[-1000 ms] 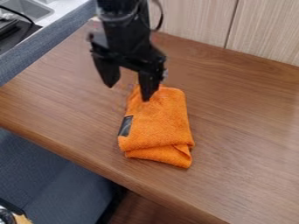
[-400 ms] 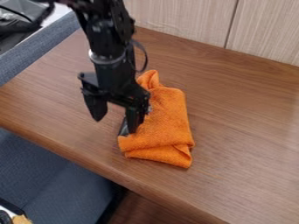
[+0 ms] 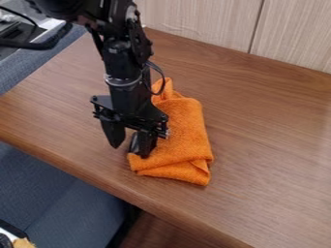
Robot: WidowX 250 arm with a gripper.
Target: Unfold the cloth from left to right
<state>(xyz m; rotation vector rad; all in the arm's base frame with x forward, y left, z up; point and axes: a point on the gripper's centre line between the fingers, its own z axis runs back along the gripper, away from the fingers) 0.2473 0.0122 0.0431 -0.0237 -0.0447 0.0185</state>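
Observation:
The gripper grabs the cloth's edge with the dark label next, to unfold the orange cloth (image 3: pixel 183 131) across the table.
The black gripper (image 3: pixel 130 151) hangs over the left edge of the folded orange cloth (image 3: pixel 183 131), its two fingers spread apart. One finger stands over bare wood left of the cloth; the other is at the cloth's lower left edge, beside the dark label, and covers part of it. Whether that finger presses on the cloth cannot be told. The cloth lies in a narrow stack, its lower end showing layered folds and its upper end a raised, crumpled tip partly behind the arm.
The wooden table (image 3: pixel 271 160) has its front edge running diagonally at the lower left. A light wood-grain panel (image 3: pixel 194 19) stands behind it. A grey padded surface (image 3: pixel 45 193) is below left, and a sink corner and dark items are at the upper left.
The gripper has come down and toward the front from the cloth's top to its lower left edge. In the last step the cloth has shifted very slightly left.

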